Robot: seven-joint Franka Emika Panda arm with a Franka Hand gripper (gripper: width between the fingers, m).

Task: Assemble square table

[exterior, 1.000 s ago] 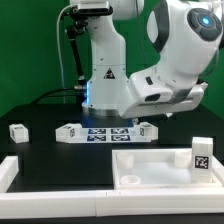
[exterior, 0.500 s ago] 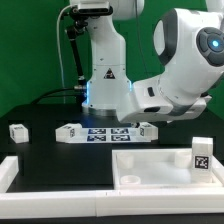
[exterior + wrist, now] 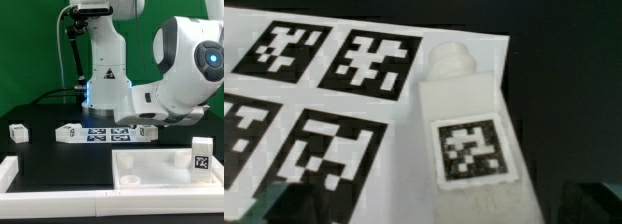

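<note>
My gripper should close on the leg now: its fingers are beside the leg's lower part, level with the tabletop in the wrist view.
The square table's white slab (image 3: 160,172), with its raised rim, lies at the front on the exterior view's right. One white leg (image 3: 201,157) stands on it, showing a tag. Another leg (image 3: 464,120) lies beside the marker board (image 3: 313,100), tag facing up. My gripper (image 3: 438,215) is open just above this leg (image 3: 146,130), with a dark finger on either side of it and not touching. A further leg (image 3: 68,131) lies at the board's other end, and one more leg (image 3: 17,131) rests at the far left of the exterior view.
The marker board (image 3: 100,134) lies fixed mid-table. Long white border bars (image 3: 8,172) run along the front and the exterior view's left. The robot's base (image 3: 103,80) stands behind the board on black cloth.
The arm's upper links swung toward the exterior view's right and the hand settled lower over the leg beside the marker board. The jaws stayed wide. No part moved.
</note>
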